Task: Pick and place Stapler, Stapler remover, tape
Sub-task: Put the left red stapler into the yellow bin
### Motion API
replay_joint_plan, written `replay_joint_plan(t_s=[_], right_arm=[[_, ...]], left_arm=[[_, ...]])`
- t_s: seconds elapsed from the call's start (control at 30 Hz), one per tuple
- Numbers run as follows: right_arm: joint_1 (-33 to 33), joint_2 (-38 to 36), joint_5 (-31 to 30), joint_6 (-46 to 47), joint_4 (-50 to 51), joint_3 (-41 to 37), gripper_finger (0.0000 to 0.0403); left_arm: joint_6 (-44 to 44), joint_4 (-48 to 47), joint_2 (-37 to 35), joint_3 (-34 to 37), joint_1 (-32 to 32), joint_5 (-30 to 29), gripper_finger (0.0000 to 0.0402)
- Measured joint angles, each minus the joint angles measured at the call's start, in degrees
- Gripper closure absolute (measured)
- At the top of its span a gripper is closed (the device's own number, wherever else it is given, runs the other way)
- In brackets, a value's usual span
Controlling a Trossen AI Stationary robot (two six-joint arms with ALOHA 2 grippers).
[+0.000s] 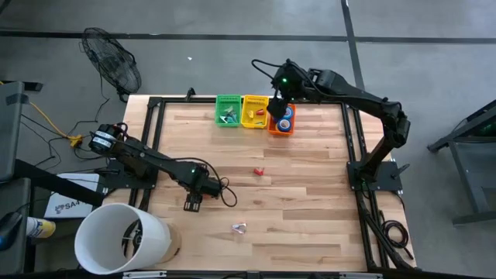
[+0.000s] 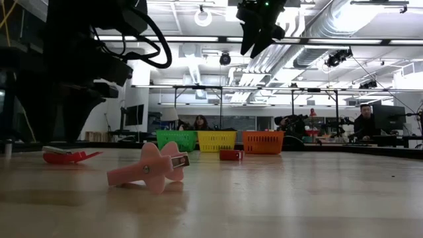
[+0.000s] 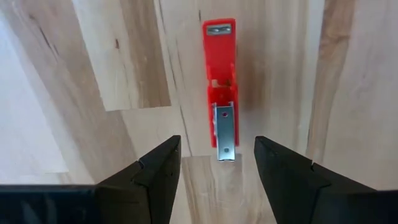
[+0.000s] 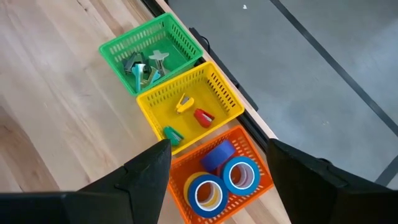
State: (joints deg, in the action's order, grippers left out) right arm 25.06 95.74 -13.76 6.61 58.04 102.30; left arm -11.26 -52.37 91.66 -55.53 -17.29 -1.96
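The left gripper's fingers are above the stapler's metal end and would miss the stapler if they closed now, so the gripper should go lower before it closes on the stapler.
A red stapler with a silvery metal end lies flat on the wood; it also shows in the low view. My left gripper hangs open above it, a finger on either side of the metal end, touching nothing. A pink stapler remover lies near the table's near edge. A small red piece rests mid-table. Blue tape rolls sit in the orange basket. My right gripper is open and empty above that basket.
Three baskets stand in a row at the far edge: green with stapler removers, yellow with small staplers, orange. A white bucket sits at the near left corner. People sit in the room beyond.
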Motion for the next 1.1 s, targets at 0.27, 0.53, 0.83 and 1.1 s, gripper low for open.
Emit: replay_joint_plan(t_s=[0.27, 0.53, 0.83, 1.1], right_arm=[[-0.58, 0.0, -0.02, 0.4, 0.0, 0.0, 0.0149], [-0.74, 0.02, -0.06, 0.44, 0.0, 0.0, 0.0148], [-0.74, 0.02, -0.02, 0.85, 0.02, 0.0, 0.0148], [-0.74, 0.02, -0.02, 0.85, 0.02, 0.0, 0.0148]], left_arm=[[-1.0, 4.56, 0.0, 4.58, -0.01, 2.28, 0.0202], [-1.06, 5.71, 0.0, 5.73, 0.01, -0.42, 0.0202], [-0.86, 7.97, 0.0, 5.73, -0.01, -0.18, 0.0202], [-1.06, 10.4, -0.37, 7.97, 0.01, 1.49, 0.0219]])
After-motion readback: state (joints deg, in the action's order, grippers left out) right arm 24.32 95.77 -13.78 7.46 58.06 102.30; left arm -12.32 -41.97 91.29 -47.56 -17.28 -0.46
